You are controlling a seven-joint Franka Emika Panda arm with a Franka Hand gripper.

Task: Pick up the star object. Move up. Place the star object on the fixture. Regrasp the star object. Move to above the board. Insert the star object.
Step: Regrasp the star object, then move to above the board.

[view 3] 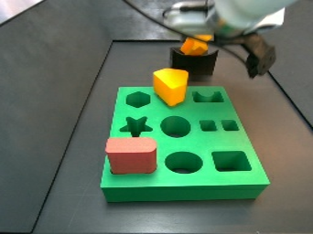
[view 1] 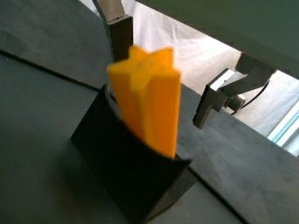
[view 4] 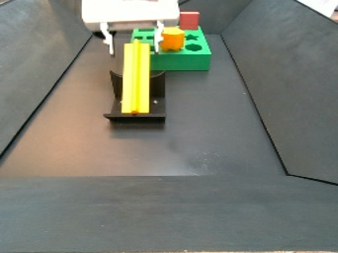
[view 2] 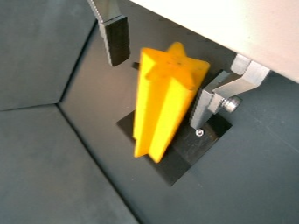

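Observation:
My gripper grabs the star object by its star-shaped upper end [view 1: 145, 69] next, so its lower end stays free to enter the star hole.
The star object [view 2: 163, 101], an orange prism with a star-shaped end face, stands tilted in the black fixture [view 1: 122, 162] in both wrist views. My gripper [view 2: 159, 94] is open around it, with one dark-padded finger [view 2: 114, 39] clear of the star and the silver finger [view 2: 214, 98] close beside it. In a side view the star object [view 4: 136, 74] leans on the fixture [view 4: 136, 107] under the gripper [view 4: 132, 44]. The green board [view 3: 184, 178] lies in front of the fixture [view 3: 196, 64] and star object [view 3: 193, 44].
A yellow wedge block [view 3: 171, 85] and a pink-red block [view 3: 131, 155] sit on the board. The star-shaped hole [view 3: 135, 125] shows on its left side. Dark sloping walls [view 4: 46, 89] enclose the floor.

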